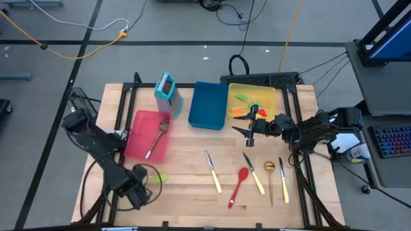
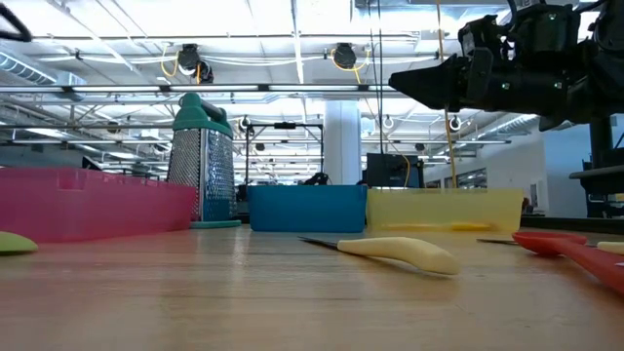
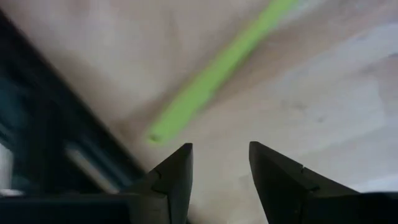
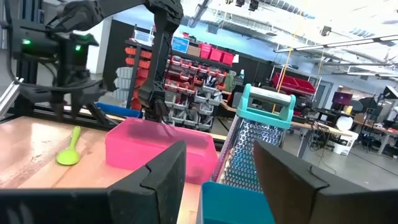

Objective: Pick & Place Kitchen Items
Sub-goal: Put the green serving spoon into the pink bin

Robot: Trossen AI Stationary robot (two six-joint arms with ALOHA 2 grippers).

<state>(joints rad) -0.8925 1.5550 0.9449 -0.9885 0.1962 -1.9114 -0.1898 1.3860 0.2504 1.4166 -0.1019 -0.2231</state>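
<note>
The robot's left gripper will take hold of the green spoon by its slim handle (image 3: 214, 78) next, to lift it into the pink tray beside the wooden spoon.
My left gripper (image 1: 142, 187) (image 3: 221, 168) is open, low over the table's near left corner. It sits just short of a green spoon (image 1: 158, 178) (image 3: 211, 81) that lies flat on the wood, and touches nothing. My right gripper (image 1: 244, 133) (image 4: 217, 180) is open and empty. It hovers high by the near edge of the yellow tray (image 1: 270, 93), pointing toward the table's left. Green and orange mini spatulas (image 1: 243, 97) lie in that tray. A wooden spoon (image 1: 157, 136) rests in the pink tray (image 1: 138, 131). Cream-handled knives (image 1: 213, 172), a red spoon (image 1: 239, 186) and a gold spoon (image 1: 270, 179) lie on the near table.
An empty blue tray (image 1: 207, 104) sits between the pink and yellow trays. The teal upright grater-like holder (image 1: 167, 93) stands at the far side, behind the pink tray. A black frame runs around the table's edges. Bare wood lies between the trays and the utensils.
</note>
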